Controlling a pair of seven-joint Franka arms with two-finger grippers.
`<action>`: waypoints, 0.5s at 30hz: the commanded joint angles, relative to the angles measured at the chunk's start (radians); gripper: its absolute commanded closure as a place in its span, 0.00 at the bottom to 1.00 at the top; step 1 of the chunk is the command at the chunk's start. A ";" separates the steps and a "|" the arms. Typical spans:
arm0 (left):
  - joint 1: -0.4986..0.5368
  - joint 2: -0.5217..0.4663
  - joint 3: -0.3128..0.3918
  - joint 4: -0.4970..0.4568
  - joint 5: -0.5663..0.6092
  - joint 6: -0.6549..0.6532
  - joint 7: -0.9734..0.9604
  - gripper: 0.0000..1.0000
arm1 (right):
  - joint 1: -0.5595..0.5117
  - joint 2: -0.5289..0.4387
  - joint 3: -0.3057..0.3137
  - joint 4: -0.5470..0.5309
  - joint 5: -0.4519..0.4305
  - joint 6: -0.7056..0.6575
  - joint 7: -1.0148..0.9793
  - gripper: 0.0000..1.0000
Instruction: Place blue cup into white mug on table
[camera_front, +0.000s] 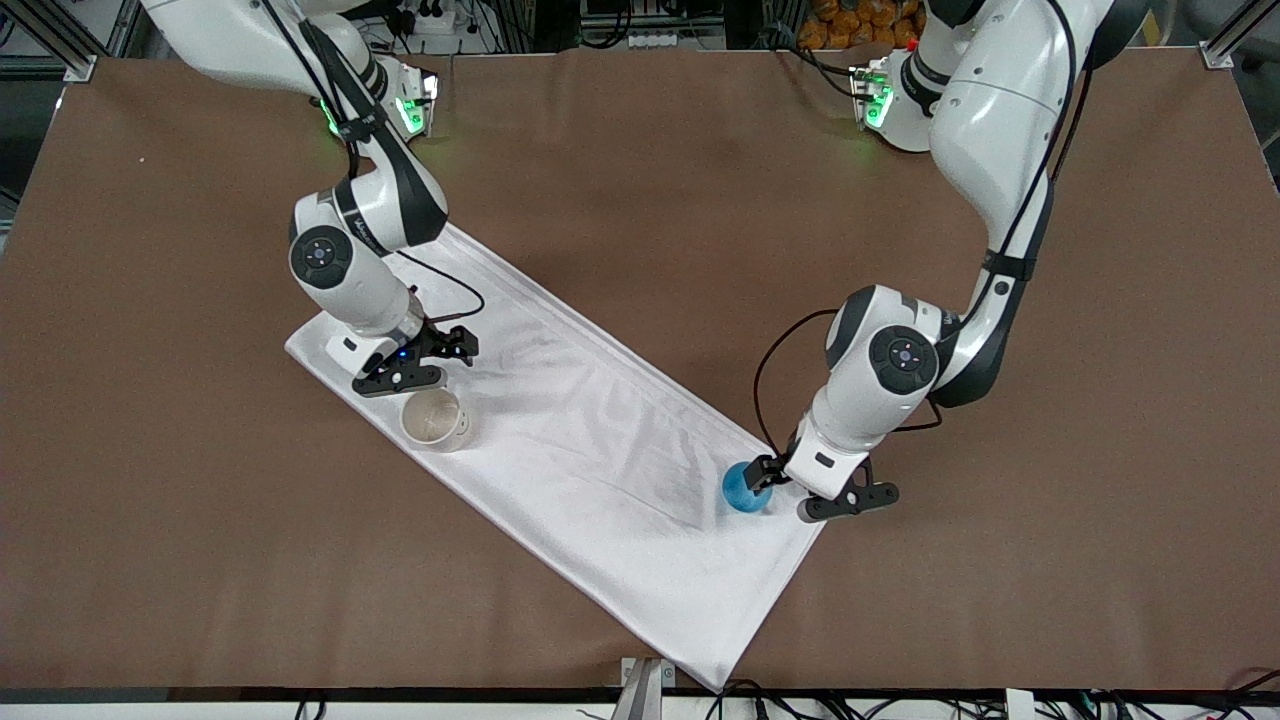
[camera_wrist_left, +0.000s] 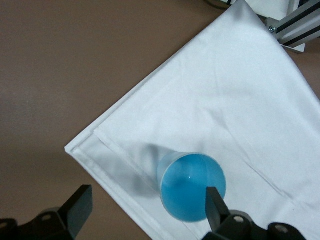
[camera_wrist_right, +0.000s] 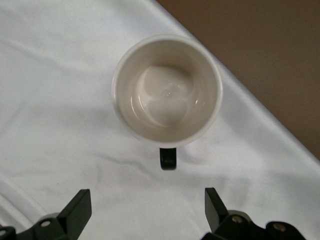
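Observation:
My right gripper's fingers stop short of the mug's black handle (camera_wrist_right: 168, 159), so they would miss the handle if I closed now. I need to move my right gripper toward the handle before I close it.
The blue cup (camera_front: 746, 488) stands upright on a white cloth near the cloth's corner toward the left arm's end of the table (camera_front: 180, 520). My left gripper (camera_front: 802, 489) is open just beside and above it. In the left wrist view one of its fingers (camera_wrist_left: 215, 205) overlaps the cup (camera_wrist_left: 190, 182) and the other is over bare table. The white mug (camera_front: 434, 419) stands upright and empty on the cloth toward the right arm's end. My right gripper (camera_front: 426, 362) hovers open and empty over the cloth beside it. In the right wrist view the mug (camera_wrist_right: 167, 90) has its black handle (camera_wrist_right: 168, 159) toward that gripper (camera_wrist_right: 147, 210).
A large white folded cloth (camera_front: 600, 450) lies diagonally across the middle of the brown table, under both the cup and the mug. Its folded corner (camera_wrist_left: 80, 147) is close to the blue cup. A metal bracket (camera_front: 645, 690) sits at the table's front edge.

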 joint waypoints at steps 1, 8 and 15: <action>-0.023 0.045 0.010 0.037 -0.013 0.022 -0.014 0.00 | -0.003 0.032 0.004 0.020 0.001 0.021 0.011 0.06; -0.030 0.067 0.010 0.037 -0.011 0.034 -0.012 0.00 | -0.006 0.063 0.002 0.055 -0.002 0.019 0.009 0.30; -0.030 0.073 0.010 0.036 -0.019 0.039 -0.023 0.68 | -0.006 0.072 -0.002 0.077 -0.005 0.018 0.000 0.58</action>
